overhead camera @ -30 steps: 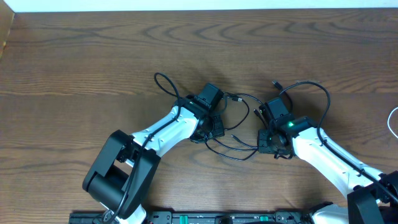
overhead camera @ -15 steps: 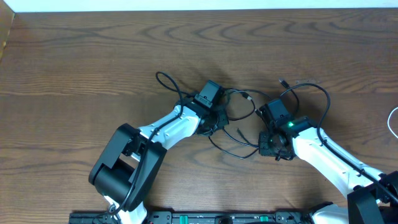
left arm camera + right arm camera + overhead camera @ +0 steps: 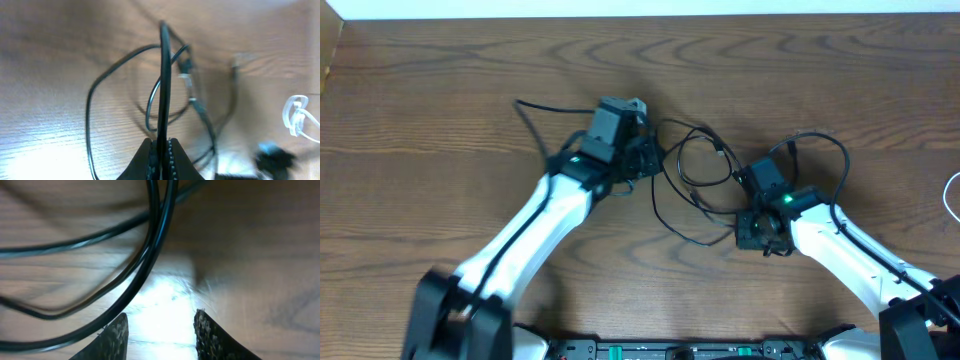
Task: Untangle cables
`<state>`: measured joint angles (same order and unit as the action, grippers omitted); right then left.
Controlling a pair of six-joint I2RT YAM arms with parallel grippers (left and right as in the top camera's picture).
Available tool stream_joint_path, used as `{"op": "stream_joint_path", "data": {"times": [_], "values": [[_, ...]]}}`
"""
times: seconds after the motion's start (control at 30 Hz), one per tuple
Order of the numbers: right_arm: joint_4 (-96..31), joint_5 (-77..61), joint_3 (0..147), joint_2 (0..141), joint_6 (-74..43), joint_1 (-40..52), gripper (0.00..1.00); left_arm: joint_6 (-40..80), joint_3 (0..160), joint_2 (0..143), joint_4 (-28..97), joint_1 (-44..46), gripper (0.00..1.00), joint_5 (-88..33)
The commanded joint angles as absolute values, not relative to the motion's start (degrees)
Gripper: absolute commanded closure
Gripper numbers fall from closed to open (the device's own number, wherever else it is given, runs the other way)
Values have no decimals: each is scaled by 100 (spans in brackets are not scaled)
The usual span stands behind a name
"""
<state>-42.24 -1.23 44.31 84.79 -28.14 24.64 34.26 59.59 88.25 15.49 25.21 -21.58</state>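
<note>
Next, my right gripper grabs the black cable close beside my left gripper, which holds it up, to pull the cables apart.
My left gripper (image 3: 162,148) is shut on the thin black cable (image 3: 163,75), which runs straight up out of its jaws. Overhead, the left gripper (image 3: 646,158) sits at the upper left of the cable's loose loops, which spread across the wood toward my right gripper (image 3: 757,236). In the right wrist view the right gripper (image 3: 161,332) is open, with bare table between its fingers. Black cable strands (image 3: 156,255) cross just ahead of it and beside its left finger. The white cable (image 3: 296,115) lies apart, at the table's right edge (image 3: 951,196).
The wooden table (image 3: 440,90) stretches out to the left and back. The arms' own thicker black cords (image 3: 532,120) arc near each wrist, one behind the left wrist, one over the right (image 3: 830,145). The arm bases line the front edge.
The left gripper has shut on the black cable and swung up and to the left, dragging the loops that way. The right gripper has barely moved.
</note>
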Motion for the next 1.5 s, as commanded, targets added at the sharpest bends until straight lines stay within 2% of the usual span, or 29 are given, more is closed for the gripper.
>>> {"op": "stream_joint_path", "data": {"times": [0.0, 0.17, 0.37, 0.43, 0.47, 0.53, 0.67, 0.83, 1.0, 1.13, 1.27, 1.33, 1.37, 1.47], "values": [[-4130, -499, 5017, 8460, -2290, 2320, 61, 3002, 5953, 7937, 1594, 2285, 93, -2311], [-3739, -943, 5647, 8460, -2202, 2248, 57, 3004, 5953, 7026, 1592, 2078, 92, -2316], [-3356, -1240, 5653, 8466, -2220, 2261, 53, 3096, 5953, 6346, 1527, 1927, 92, -2335], [-3310, -1824, 5651, 8466, -2086, 2294, 52, 3223, 5953, 6149, 1387, 1890, 92, -2394], [-3199, -2711, 5651, 8466, -1396, 2342, 53, 3267, 5953, 6077, 1262, 1890, 92, -2456], [-3083, -3634, 5651, 8466, -521, 2410, 48, 3284, 5953, 6045, 1164, 1890, 92, -2506], [-2838, -3837, 5651, 8466, 43, 2453, 44, 3260, 5951, 6160, 1361, 1894, 92, -2504], [-2257, -4003, 5651, 8466, 154, 2453, 41, 3218, 5951, 6469, 1686, 1896, 92, -2515], [-1822, -5081, 5651, 8466, 491, 2464, 40, 3221, 5951, 6589, 1577, 1898, 92, -2602], [-1811, -5162, 5651, 8466, 548, 2613, 41, 3494, 5951, 6591, 1186, 1909, 92, -3177], [-1684, -5157, 5651, 8466, 545, 2762, 41, 3548, 5951, 6591, 1153, 1909, 92, -3201], [-1549, -5129, 5651, 8466, 543, 2786, 48, 3621, 5951, 6591, 1149, 1909, 92, -3345], [-1249, -4821, 5651, 8466, 513, 2779, 96, 3629, 5951, 6591, 1151, 1909, 92, -3533], [-875, -3723, 5653, 8462, -338, 2749, 99, 3559, 5951, 6593, 1317, 1909, 92, -3538]]}}
